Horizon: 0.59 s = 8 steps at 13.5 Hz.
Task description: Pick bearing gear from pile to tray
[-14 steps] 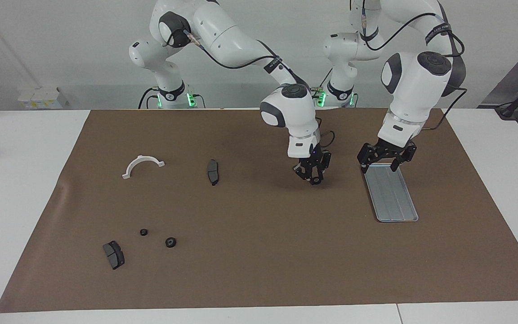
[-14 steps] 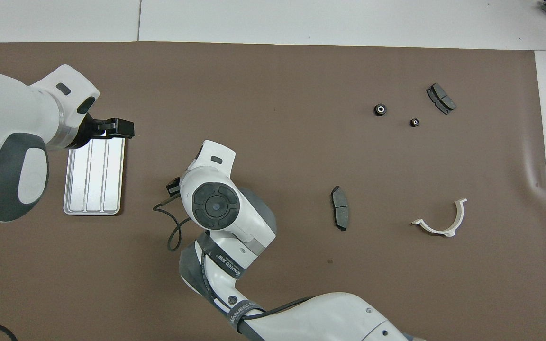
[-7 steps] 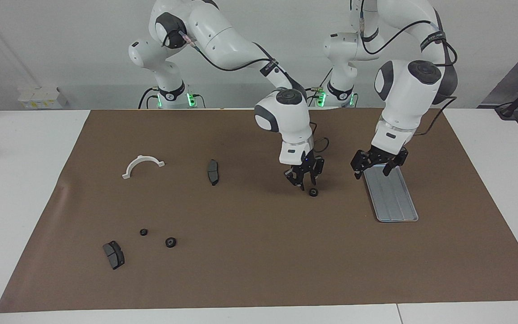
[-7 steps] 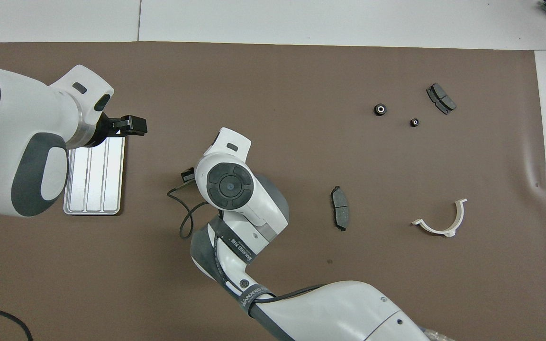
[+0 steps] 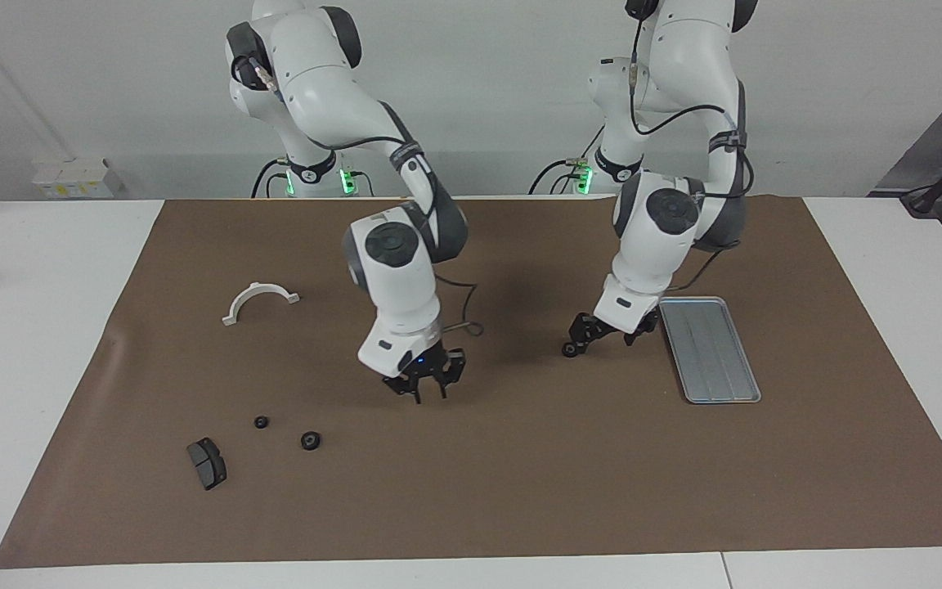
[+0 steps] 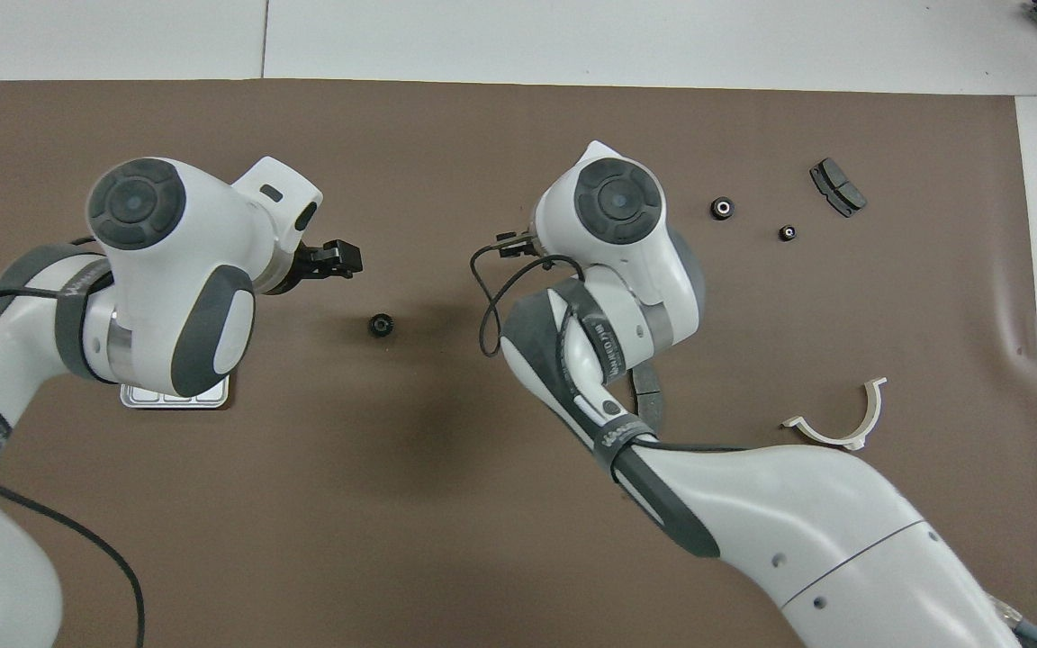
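Observation:
I should lower my left gripper about 4 cm and move it about 4 cm across toward the small black gear before closing; it would miss now, with bare brown mat between its fingers and the gear.
One small black bearing gear (image 5: 569, 351) (image 6: 380, 325) lies alone on the brown mat, beside the silver tray (image 5: 710, 350). My left gripper (image 5: 602, 334) (image 6: 334, 261) hangs open and low over the mat between that gear and the tray, with bare mat between its fingertips and the gear. It does not touch the gear. My right gripper (image 5: 428, 394) is over the mat on the way to the pile, its fingertips slightly apart and open with nothing between them. Two more gears (image 5: 261, 422) (image 5: 311, 441) lie in the pile. In the overhead view the left arm hides most of the tray (image 6: 175, 396).
The pile toward the right arm's end also holds a dark brake pad (image 5: 207, 463) (image 6: 837, 187) and a white half-ring bracket (image 5: 260, 299) (image 6: 838, 423). Another brake pad (image 6: 646, 396) peeks out under the right arm. A brown mat (image 5: 520, 491) covers the table.
The right gripper let the gear go onto the mat, then swung toward the pile. The left gripper left the tray's end and came down beside the dropped gear.

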Available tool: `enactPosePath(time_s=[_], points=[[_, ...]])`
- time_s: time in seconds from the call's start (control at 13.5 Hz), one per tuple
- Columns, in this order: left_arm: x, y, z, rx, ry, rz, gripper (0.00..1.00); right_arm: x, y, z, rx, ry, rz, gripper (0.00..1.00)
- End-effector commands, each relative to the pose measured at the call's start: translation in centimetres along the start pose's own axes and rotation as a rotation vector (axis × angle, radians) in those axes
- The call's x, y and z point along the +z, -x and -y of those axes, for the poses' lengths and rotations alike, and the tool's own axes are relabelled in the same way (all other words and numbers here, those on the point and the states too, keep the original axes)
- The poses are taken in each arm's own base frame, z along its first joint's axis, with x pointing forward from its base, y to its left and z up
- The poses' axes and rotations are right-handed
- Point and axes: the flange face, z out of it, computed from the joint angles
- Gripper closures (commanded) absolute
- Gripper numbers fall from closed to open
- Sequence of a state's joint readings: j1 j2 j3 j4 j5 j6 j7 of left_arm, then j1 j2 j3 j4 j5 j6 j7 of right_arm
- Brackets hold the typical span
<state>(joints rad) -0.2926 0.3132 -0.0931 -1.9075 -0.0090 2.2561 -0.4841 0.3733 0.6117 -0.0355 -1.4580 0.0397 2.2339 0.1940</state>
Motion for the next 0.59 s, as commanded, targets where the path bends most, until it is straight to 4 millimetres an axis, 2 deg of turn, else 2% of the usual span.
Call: enactPosePath(time_s=[0.0,0.07,0.15,0.3,0.37,0.44,0.52], points=[[2.2,2.9,-0.9,-0.021,-0.015,0.009,0.00,0.8,-0.1,-6.9,0.073,-0.002,0.048,0.55],[2.3,3.3,-1.4,-0.055,-0.013,0.006,0.00,0.9,0.1,-9.6,0.110,0.007,0.058,0.55],[2.4,3.7,-1.8,-0.060,-0.014,0.007,0.00,1.3,0.4,-11.6,0.132,0.017,0.070,0.55],[2.7,3.9,-1.6,-0.059,-0.018,0.010,0.03,1.4,1.0,-16.1,0.185,0.039,0.100,0.55],[2.9,4.3,-1.4,-0.059,-0.019,0.011,0.08,1.3,1.4,-18.4,0.197,0.059,0.127,0.55],[3.3,4.8,-1.4,-0.054,-0.017,0.007,0.19,1.1,1.9,-20.7,0.176,0.092,0.167,0.55],[3.5,4.8,-1.4,-0.054,-0.010,-0.005,0.24,0.8,2.4,-22.7,0.154,0.116,0.195,0.55]])
